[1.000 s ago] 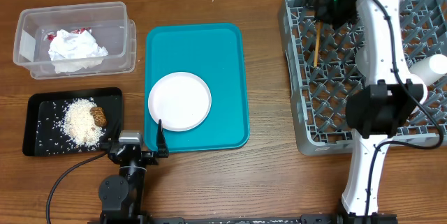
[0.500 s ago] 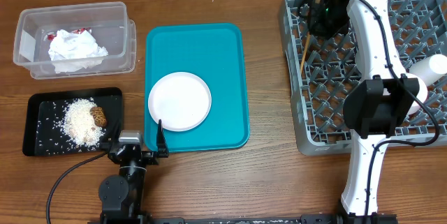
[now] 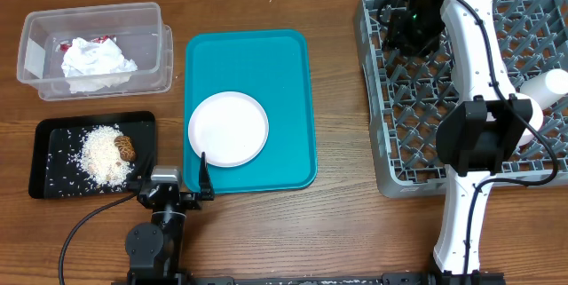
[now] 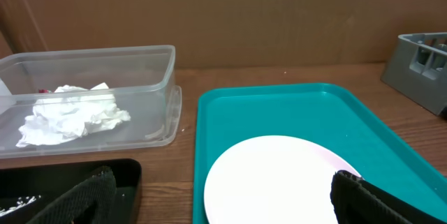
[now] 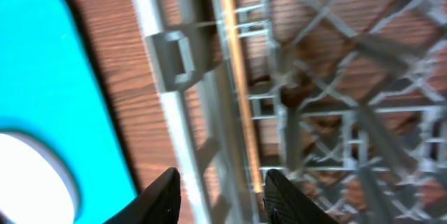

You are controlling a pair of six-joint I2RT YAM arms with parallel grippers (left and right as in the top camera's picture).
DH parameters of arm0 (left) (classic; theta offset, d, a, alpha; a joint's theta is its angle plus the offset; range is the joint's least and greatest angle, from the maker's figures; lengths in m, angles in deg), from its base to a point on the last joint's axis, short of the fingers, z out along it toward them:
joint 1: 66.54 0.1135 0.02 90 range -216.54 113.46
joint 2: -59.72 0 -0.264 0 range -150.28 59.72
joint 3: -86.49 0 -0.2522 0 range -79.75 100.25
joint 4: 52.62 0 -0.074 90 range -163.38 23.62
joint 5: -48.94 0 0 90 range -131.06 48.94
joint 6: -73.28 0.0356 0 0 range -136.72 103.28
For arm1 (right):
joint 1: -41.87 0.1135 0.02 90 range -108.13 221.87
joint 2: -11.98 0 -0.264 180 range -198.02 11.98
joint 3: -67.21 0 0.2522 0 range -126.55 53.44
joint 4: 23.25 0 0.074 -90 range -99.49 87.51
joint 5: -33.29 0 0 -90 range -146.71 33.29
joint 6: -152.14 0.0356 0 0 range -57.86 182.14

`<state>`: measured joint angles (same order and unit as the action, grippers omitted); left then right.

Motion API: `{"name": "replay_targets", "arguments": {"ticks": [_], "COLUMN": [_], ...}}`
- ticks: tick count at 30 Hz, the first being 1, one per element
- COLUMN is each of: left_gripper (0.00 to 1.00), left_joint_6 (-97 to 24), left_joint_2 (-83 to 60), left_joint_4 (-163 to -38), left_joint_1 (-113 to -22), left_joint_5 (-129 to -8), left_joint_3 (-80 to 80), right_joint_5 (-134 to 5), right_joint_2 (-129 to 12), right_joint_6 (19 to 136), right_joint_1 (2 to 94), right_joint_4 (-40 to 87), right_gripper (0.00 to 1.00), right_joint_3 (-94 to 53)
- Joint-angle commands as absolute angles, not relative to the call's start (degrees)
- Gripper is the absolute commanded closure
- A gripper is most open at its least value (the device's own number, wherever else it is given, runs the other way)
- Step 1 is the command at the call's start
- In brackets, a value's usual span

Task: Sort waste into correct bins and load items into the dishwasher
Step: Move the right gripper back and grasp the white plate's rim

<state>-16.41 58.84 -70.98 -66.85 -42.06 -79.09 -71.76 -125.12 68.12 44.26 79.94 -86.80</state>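
Next, my right gripper grabs the white plate [image 3: 228, 128] by its rim on the side facing the dishwasher rack. That leaves the plate's opposite edge free to slot upright.
My right gripper [image 3: 410, 20] hovers over the far left corner of the grey dishwasher rack [image 3: 377, 143], jaws open. In the right wrist view the thin wooden stick [image 5: 234, 63] lies blurred along the rack's grid below my open right gripper [image 5: 222, 175], free of its fingers. A white cup [image 3: 550, 85] stands in the rack at the right. The white plate [image 3: 228, 128] rests on the teal tray [image 3: 266, 54]. My left gripper [image 3: 182, 186] waits open at the tray's near edge, its fingers [image 4: 84, 196] spread wide.
The clear tub [image 3: 133, 19] at the far left holds crumpled napkins [image 3: 96, 61] and a red wrapper [image 3: 67, 45]. The black tray [image 3: 53, 134] in front of it holds rice crumbs [image 3: 102, 156] and a brown lump [image 3: 126, 148].
My right gripper has opened and let go of the wooden stick, which tilted and dropped into the rack. The left arm has not moved.
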Motion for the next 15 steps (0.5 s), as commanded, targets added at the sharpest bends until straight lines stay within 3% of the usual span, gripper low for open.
{"name": "replay_targets", "arguments": {"ticks": [1, 6, 9, 15], "left_gripper": [0.00, 0.00, 0.00, 0.00], "left_joint_6": [-16.7, -16.7, -16.7, -16.7], "left_joint_2": [59.5, 59.5, 59.5, 59.5], "left_joint_4": [-70.8, -70.8, -70.8, -70.8], "left_joint_1": [-66.5, -66.4, -66.4, -66.5], "left_joint_5": [-41.5, -41.5, -41.5, -41.5], "left_joint_3": [-79.5, -79.5, -79.5, -79.5], "right_joint_5": [-79.3, -82.0, -76.3, -61.4], "right_joint_2": [-121.1, -119.9, -120.0, -120.0], "right_joint_6": [68.0, 68.2, 72.0, 83.1], "right_joint_1": [47.4, 55.3, 60.9, 72.5], "right_joint_4": [79.5, 76.6, 74.0, 67.7], "right_gripper": [0.59, 0.57, 0.36, 0.29], "right_joint_3": [-88.2, -88.2, -87.3, -80.1]}}
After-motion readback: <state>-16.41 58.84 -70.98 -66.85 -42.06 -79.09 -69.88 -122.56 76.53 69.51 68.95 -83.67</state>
